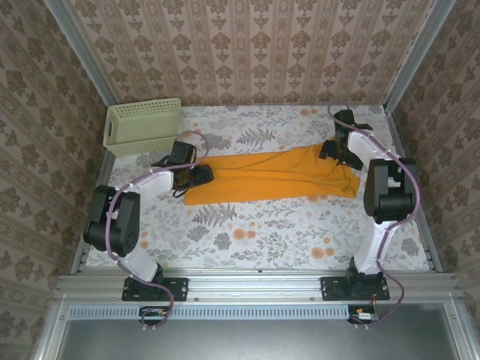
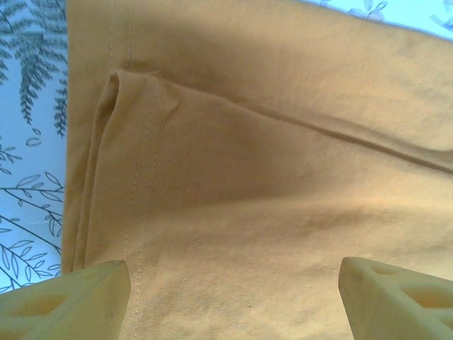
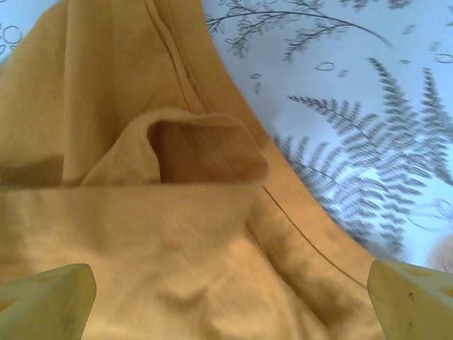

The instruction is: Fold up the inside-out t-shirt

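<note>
The folded, rumpled cloth at the t-shirt's bunched end is the part my right gripper should grab next, so that it can fold that end over the flat hem end.
The inside-out t-shirt lies as a long orange-yellow band across the middle of the floral table, its right end bunched. My left gripper sits at the shirt's left end. In the left wrist view the left gripper is open, its pale fingertips wide apart over flat cloth with a stitched hem. My right gripper is at the shirt's upper right end. In the right wrist view the right gripper is open wide above a folded, rumpled part of the shirt, with nothing pinched.
A pale green lattice basket stands at the back left corner. Patterned walls close in the table on three sides. The floral tablecloth lies bare in front of the shirt, up to the metal rail at the near edge.
</note>
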Available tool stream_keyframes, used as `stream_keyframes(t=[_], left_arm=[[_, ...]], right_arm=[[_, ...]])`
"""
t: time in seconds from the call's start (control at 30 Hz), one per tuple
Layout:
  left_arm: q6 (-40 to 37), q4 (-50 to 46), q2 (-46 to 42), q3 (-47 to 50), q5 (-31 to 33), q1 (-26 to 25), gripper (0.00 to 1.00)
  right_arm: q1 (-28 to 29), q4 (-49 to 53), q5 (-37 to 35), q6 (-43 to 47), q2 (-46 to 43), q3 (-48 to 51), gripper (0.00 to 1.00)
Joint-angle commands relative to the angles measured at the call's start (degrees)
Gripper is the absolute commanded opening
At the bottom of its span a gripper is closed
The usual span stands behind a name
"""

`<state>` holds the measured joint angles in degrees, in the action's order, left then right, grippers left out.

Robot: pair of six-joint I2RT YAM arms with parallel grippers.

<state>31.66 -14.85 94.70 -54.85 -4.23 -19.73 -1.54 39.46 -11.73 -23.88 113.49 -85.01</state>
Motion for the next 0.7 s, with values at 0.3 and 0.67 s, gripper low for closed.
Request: stream_keyframes(t=[0.3,0.67], left_arm=[[1.1,-0.4,4.4,1.8,1.5,1.6,0.79],[2.0,0.9,1.9,6.3,2.0,1.4,0.79]], right_arm=[[-0.6,6.6,2.6,0.4,9.7,-4.4,0.85],[-0.8,3.6,5.9,-0.3,8.3,-0.8,0.26]])
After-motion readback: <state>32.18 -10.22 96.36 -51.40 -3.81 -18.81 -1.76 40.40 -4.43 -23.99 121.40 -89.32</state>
